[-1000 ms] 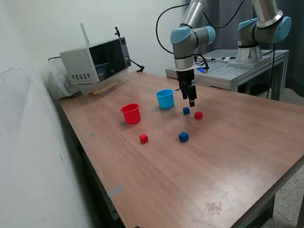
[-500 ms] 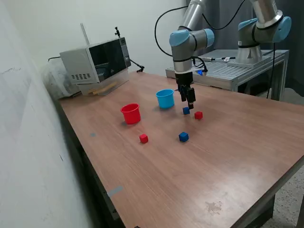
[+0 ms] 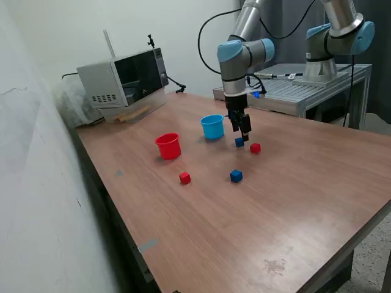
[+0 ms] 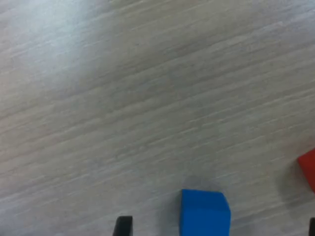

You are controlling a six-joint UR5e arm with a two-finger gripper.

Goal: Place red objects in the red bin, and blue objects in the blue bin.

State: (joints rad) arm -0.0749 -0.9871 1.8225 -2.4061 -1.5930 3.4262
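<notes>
My gripper is to grab the small dark-blue cube by its opposite sides next. The cube should then be sorted into the blue bin.
My gripper hangs just above the table over a dark-blue cube. In the wrist view that blue cube lies between the two fingertips of the gripper, which are wide apart and open. A red cube sits just beside it, showing at the frame's edge as the red cube. A second blue cube and a second red cube lie nearer the front. The blue bin stands just left of the gripper. The red bin stands further toward the exterior view's left.
A microwave-like grey box stands at the back on the exterior view's left. A second robot arm stands on a metal stand behind the wooden table. A wall runs along the exterior view's left.
The gripper has shifted slightly toward the exterior view's left and come down over the blue cube near the blue bin. Cubes and bins have not moved.
</notes>
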